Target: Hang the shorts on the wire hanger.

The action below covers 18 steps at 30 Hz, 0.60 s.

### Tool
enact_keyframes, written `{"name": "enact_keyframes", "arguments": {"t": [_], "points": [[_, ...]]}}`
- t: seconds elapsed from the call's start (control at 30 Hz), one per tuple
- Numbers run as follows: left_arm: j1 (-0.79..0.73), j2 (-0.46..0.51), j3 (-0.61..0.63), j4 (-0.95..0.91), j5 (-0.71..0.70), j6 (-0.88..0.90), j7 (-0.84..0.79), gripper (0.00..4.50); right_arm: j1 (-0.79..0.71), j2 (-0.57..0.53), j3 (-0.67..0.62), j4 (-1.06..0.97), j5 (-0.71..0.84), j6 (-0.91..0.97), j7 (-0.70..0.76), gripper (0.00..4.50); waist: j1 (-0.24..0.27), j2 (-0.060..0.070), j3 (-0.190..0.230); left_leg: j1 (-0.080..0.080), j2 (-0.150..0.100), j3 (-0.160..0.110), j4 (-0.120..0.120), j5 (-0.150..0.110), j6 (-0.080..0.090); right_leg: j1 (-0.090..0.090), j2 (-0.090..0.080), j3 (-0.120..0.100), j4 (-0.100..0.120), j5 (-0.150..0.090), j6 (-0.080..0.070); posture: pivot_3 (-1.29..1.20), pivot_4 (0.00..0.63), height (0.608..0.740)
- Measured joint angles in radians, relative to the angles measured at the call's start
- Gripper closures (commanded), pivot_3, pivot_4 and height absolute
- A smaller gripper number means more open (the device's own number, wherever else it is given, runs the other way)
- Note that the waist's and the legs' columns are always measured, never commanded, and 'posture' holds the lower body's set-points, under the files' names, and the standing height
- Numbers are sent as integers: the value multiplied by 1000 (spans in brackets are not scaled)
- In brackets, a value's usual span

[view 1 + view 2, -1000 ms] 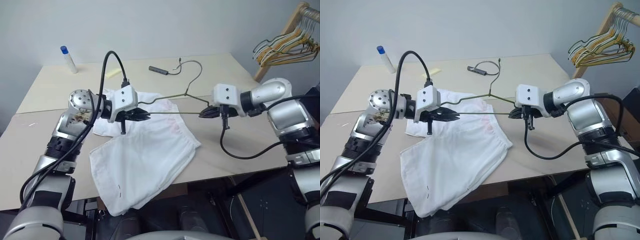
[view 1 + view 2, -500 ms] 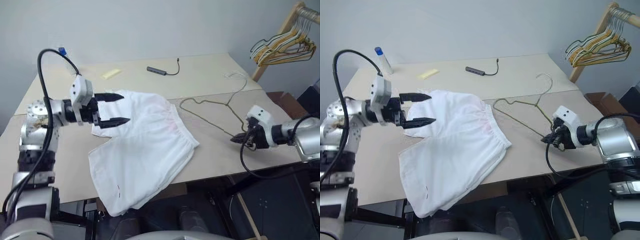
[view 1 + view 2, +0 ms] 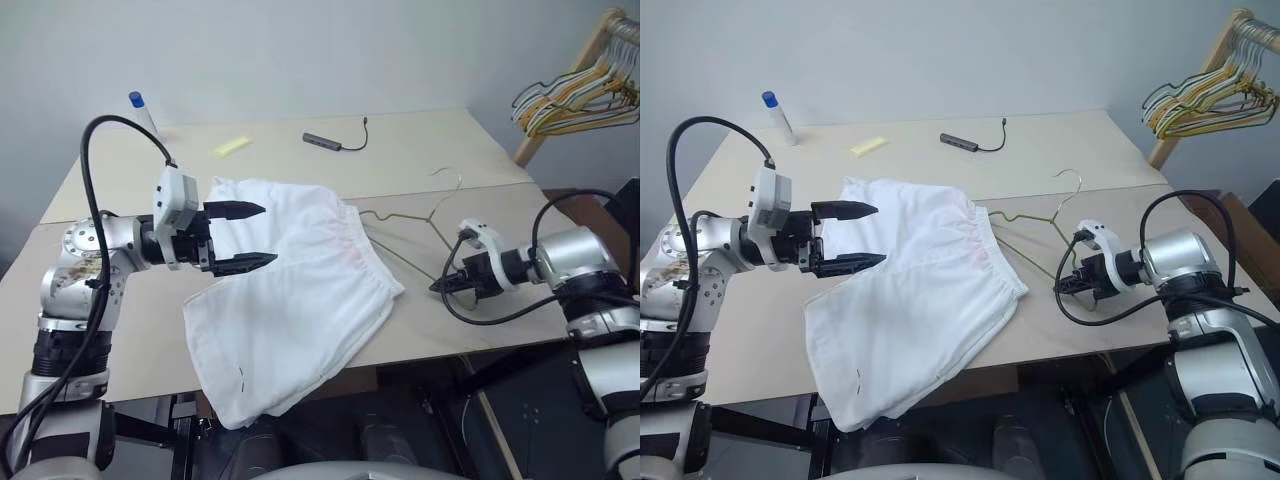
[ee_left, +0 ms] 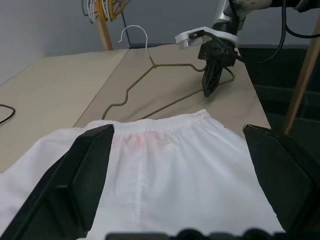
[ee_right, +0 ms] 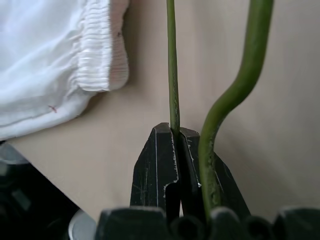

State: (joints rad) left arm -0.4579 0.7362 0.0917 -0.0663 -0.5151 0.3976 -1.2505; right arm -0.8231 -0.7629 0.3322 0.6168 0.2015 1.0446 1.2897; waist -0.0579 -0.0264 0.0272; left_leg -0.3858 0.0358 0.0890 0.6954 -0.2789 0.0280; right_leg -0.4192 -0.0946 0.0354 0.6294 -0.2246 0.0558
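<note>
The left gripper grabs the shorts (image 3: 300, 295) by the gathered waistband (image 3: 372, 247) next, as the edge of the waistband stands up.
The white shorts (image 3: 300, 295) lie spread on the table, one leg hanging over the front edge. My left gripper (image 3: 266, 234) hovers over their left part, pointing right, with its fingers (image 4: 75, 185) wide open and nothing between them. The wire hanger (image 3: 400, 222) is held tilted up to the right of the gathered waistband (image 5: 100, 55), hook raised off the table toward the far side. My right gripper (image 3: 441, 286) is low at the table, shut on the hanger's thin wire (image 5: 172, 60) at its near corner.
At the back of the table stand a blue-capped bottle (image 3: 140, 111), a yellow note (image 3: 231, 146) and a grey hub with its cable (image 3: 325, 141). A wooden rack with a bunch of hangers (image 3: 575, 90) is at the far right. The table's front edge (image 3: 480, 340) runs just below my right gripper.
My left gripper let go of the hanger, opened wide and drew back to the left. My right gripper rolled and sank to the right, bringing the hanger down to the table with its hook side still tilted up.
</note>
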Motion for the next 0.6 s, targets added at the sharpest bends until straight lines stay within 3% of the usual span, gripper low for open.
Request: {"name": "enact_keyframes", "arguments": {"t": [0.27, 0.43, 0.6], "points": [[47, 16, 7, -32, -3, 8, 18, 7, -33, -8, -6, 40, 6, -36, 67, 4500, 29, 0, 0, -1, 0, 4, 0, 0, 0, 0, 0, -1, 0, 0, 0, 80, 0, 740], [48, 26, 7, -34, -3, 8, 15, 7, -43, -10, 81, 36, -21, -53, 163, 4500, 39, 0, 0, -1, 0, 6, 0, 0, 0, -1, 0, -1, 0, 0, 0, 88, 0, 740], [47, 29, 7, -40, -2, 8, 16, 7, -174, 101, 115, 243, -96, -110, 132, 4500, 40, 0, 0, 0, 0, 6, 0, 0, -1, -1, 1, -1, 0, 0, 0, 100, 0, 740]]}}
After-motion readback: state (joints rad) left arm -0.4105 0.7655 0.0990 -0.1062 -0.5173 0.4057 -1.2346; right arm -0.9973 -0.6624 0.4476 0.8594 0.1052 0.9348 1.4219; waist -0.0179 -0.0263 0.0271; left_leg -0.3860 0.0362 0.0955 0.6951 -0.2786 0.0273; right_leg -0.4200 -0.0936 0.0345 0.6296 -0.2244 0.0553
